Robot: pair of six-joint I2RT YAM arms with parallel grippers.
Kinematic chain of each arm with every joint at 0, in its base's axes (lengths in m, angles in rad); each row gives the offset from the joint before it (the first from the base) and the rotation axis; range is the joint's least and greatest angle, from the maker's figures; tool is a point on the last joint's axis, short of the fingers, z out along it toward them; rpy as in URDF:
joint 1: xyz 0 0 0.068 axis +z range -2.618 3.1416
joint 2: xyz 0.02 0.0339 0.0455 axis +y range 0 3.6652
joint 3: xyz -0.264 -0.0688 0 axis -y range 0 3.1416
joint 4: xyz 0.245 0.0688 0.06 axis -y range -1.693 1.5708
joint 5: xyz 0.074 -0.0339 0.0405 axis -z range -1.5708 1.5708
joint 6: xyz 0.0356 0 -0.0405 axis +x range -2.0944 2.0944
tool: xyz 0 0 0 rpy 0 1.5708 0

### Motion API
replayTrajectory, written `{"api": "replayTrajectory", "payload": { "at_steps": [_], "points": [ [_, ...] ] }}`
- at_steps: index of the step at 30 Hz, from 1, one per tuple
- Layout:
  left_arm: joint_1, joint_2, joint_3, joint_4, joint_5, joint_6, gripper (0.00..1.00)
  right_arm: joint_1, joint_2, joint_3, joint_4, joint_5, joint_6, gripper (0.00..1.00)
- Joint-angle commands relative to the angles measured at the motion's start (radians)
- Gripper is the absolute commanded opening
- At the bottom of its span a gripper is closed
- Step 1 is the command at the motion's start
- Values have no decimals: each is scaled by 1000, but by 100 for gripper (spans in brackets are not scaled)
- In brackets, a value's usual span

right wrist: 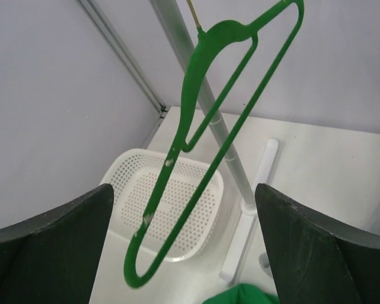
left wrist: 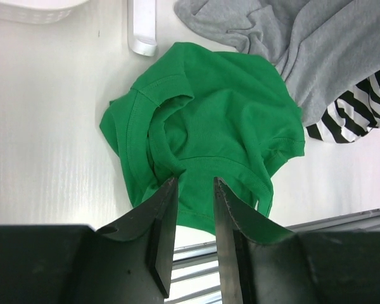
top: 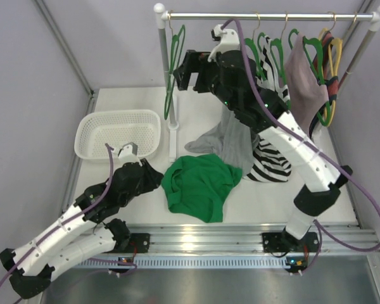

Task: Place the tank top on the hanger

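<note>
I will grab the green hanger edge-on by its near arm (top: 170, 91) (right wrist: 154, 204) with my right gripper next. The hanger's far arm then stays free for my left gripper to take.
The green tank top (top: 199, 183) lies crumpled on the table near the front edge. It fills the left wrist view (left wrist: 209, 120). My left gripper (top: 153, 173) is low at the top's left edge, its jaws (left wrist: 194, 182) slightly apart, with nothing between them and their tips over the fabric's hem. A green hanger (top: 173, 69) hangs alone at the left end of the rail. My right gripper (top: 182, 71) is raised just right of it, open wide. In the right wrist view the hanger (right wrist: 196, 145) hangs ahead between the spread fingers (right wrist: 183, 190), untouched.
A white basket (top: 117, 133) stands at the left. The rack post (top: 171, 95) rises beside it. A grey top (top: 231, 139) and a striped top (top: 269, 164) lie behind the green one. More green hangers (top: 275, 54), a yellow hanger (top: 334, 50) and a hung garment (top: 304, 82) fill the rail's right end.
</note>
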Motion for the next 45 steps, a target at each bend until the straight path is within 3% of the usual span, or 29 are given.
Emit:
{"api": "replayTrajectory", "payload": {
  "at_steps": [1, 8, 11, 14, 15, 18, 32, 38, 45],
  "points": [
    [-3, -23, 41, 1, -33, 43, 34, -1, 121, 137, 23, 26, -42, 93],
    [-1, -68, 33, -22, -58, 58, 35, 0, 252, 210, 71, 113, -83, 94],
    [-1, -83, 24, -32, -61, 57, 35, 0, 263, 210, 66, 143, -105, 89],
    [-1, -94, 15, -35, -65, 51, 35, -1, 270, 206, 60, 152, -125, 81],
    [-3, -95, 13, -35, -65, 49, 35, 0, 272, 208, 57, 152, -128, 72],
    [-1, -94, 10, -35, -62, 46, 35, 5, 273, 206, 51, 158, -149, 59],
    [-3, -95, 3, -49, -59, 32, 35, 11, 263, 203, 42, 163, -232, 29],
    [-1, -95, 1, -45, -61, 34, 35, 11, 258, 208, 46, 183, -263, 1],
    [-1, -85, -2, -35, -53, 35, 35, 11, 232, 205, 109, 210, -313, 0]
  ]
}}
